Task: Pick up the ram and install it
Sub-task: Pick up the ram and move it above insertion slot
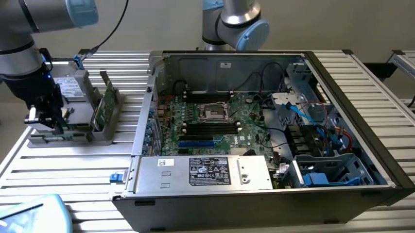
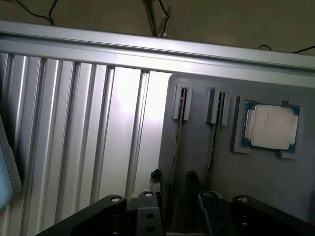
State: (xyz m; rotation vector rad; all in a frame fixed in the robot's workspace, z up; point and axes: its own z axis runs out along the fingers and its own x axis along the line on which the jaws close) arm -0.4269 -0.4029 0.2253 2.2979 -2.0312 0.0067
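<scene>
My gripper grabs the ram at the middle of its long edge (image 2: 171, 191) next, where both its sides stand free, since a grey slot post (image 2: 182, 102) clasps the ram's end.
The ram (image 2: 176, 142) stands on its thin edge in a slot of the grey holder (image 2: 256, 187), seen edge-on. A second thin stick (image 2: 213, 140) stands in the slot beside it. My gripper (image 2: 173, 182) is open, with one dark finger (image 2: 155, 179) on each side of the ram's edge; I cannot tell if the fingers touch it. In the exterior view the gripper (image 1: 52, 125) hangs low over the near end of the holder (image 1: 77, 133), at that view's left of the computer case.
A square silver processor chip (image 2: 270, 127) lies in the holder beside the sticks. Taller green cards (image 1: 107, 104) stand upright in the holder. The open computer case (image 1: 350, 126) holds the motherboard (image 1: 214, 126) with its black slots. Slatted table (image 2: 88, 137) lies around.
</scene>
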